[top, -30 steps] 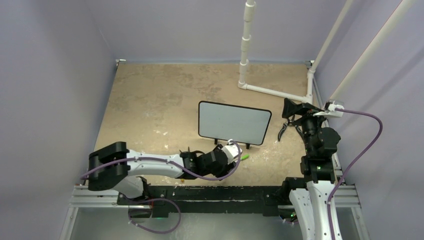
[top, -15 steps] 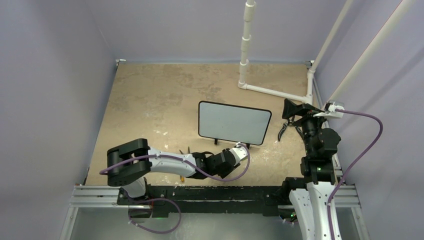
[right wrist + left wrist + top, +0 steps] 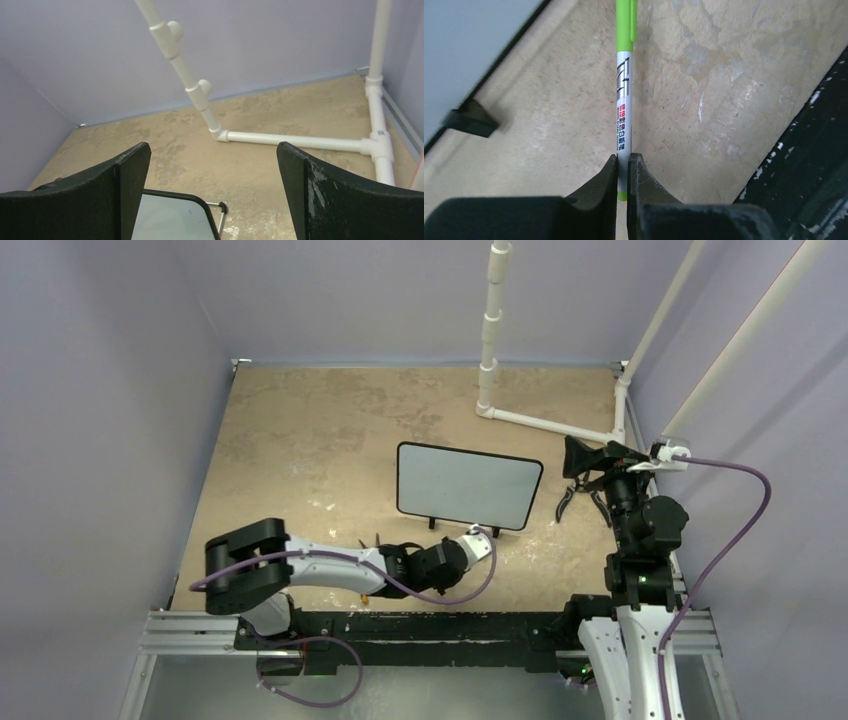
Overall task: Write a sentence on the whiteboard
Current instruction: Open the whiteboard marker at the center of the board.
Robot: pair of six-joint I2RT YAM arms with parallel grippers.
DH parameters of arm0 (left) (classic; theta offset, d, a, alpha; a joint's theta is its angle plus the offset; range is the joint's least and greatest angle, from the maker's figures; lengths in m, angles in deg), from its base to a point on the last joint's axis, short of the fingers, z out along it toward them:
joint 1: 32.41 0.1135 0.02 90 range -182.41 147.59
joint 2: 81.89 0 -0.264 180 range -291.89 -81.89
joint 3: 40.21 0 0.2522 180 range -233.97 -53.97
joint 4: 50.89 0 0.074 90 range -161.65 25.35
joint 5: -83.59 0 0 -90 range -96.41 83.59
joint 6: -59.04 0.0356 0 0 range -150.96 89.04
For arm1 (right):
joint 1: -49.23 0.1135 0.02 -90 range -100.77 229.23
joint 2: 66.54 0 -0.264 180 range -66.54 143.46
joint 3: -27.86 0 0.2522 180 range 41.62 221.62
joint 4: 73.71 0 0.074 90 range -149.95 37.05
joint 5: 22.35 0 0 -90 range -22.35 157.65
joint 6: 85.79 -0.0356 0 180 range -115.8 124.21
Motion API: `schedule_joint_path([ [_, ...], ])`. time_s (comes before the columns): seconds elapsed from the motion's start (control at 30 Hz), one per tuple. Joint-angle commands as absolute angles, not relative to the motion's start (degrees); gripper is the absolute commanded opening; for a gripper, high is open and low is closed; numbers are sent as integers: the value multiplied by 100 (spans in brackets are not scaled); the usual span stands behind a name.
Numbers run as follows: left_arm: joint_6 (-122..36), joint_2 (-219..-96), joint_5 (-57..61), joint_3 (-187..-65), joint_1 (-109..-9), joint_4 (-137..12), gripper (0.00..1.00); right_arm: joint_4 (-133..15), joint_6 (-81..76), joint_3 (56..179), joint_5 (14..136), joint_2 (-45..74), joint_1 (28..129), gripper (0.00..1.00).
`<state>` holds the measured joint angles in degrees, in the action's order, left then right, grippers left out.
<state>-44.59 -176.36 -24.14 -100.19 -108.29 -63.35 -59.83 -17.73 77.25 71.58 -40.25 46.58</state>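
Observation:
The right gripper grabs the marker (image 3: 624, 75) by its green cap next, opposite the left gripper's hold on the marker's tail end, to uncap it for writing.
The whiteboard (image 3: 468, 485) stands upright on its little black feet at mid-table, and its grey-white face shows no sentence. Its lower edge and one foot (image 3: 469, 122) fill the left wrist view's top left corner (image 3: 464, 35). A green-capped white marker (image 3: 624, 75) is held just above the table in front of the board. My left gripper (image 3: 623, 159) is shut on the marker's tail end. From above, the left wrist (image 3: 445, 562) hides the marker. My right gripper (image 3: 212, 150) hangs open and empty right of the board (image 3: 170, 220), at the table's right side (image 3: 575, 478).
A white pipe frame (image 3: 490, 340) rises at the back right, with a bar along the table (image 3: 295, 140). Purple walls close in the tan table on three sides. The black base rail (image 3: 814, 150) runs along the near edge, just in front of the marker.
The left jaws have shut on the green marker, which lay free beside them a second ago. The left arm has moved just a little down and to the right over it. The right arm has barely moved.

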Motion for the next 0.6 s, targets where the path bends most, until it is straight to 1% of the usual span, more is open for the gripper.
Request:
schedule_joint_path([
  [0.0, -4112, -16520, -2567, -10022, -10780, -6149, 0, -6144, -1498, 8209, 8290, -3873, 4660, 99],
  [0.1, -3962, -15835, -1836, -10138, -10325, -6269, 0, -6190, -1518, 8421, 9060, -3610, 4660, 99],
  [0.23, -3661, -15029, -1198, -10317, -9725, -6435, 0, -6401, -1745, 8686, 10509, -3021, 4660, 98],
  [0.4, -3322, -14480, -1274, -10586, -9513, -6929, 0, -7227, -2472, 8762, 12247, -2337, 4660, 95],
  [0.47, -3274, -14255, -1299, -10536, -9459, -6908, 0, -7523, -2753, 8715, 12674, -2182, 4660, 93],
  [0.57, -3287, -13995, -1182, -10377, -9423, -6718, 0, -7619, -2904, 8712, 12998, -2034, 4668, 90],
])
